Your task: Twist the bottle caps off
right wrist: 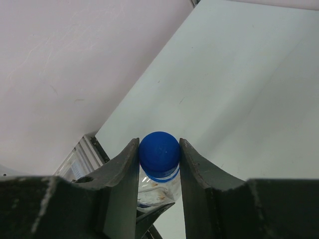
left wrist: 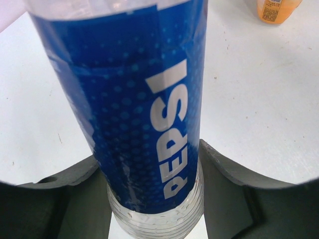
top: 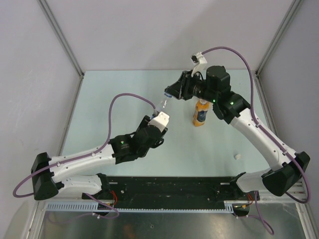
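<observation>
The blue cap (top: 168, 94) (right wrist: 159, 151) is pinched on both sides and is apart from the neck's blue ring. It would come off the bottle if I moved my right gripper sideways now.
The clear water bottle (top: 162, 103) with a blue Pepsi label (left wrist: 149, 99) is held tilted above the table between both arms. My left gripper (top: 158, 110) is shut on its lower body (left wrist: 149, 154). My right gripper (top: 170, 94) is shut on its blue cap (right wrist: 159, 151), one finger on each side (right wrist: 159, 149). The short orange bottle (top: 200, 113) with a blue label stands just right of them; its top is hidden under my right wrist. It also shows in the left wrist view (left wrist: 276, 10). A small white cap (top: 238, 156) lies loose on the table. The tall yellow-orange bottle and the yellow cap are out of view.
The pale table (top: 109, 99) is enclosed by white walls at the back and sides. A black rail (top: 169, 191) runs along the near edge between the arm bases. My right arm reaches over the orange bottle.
</observation>
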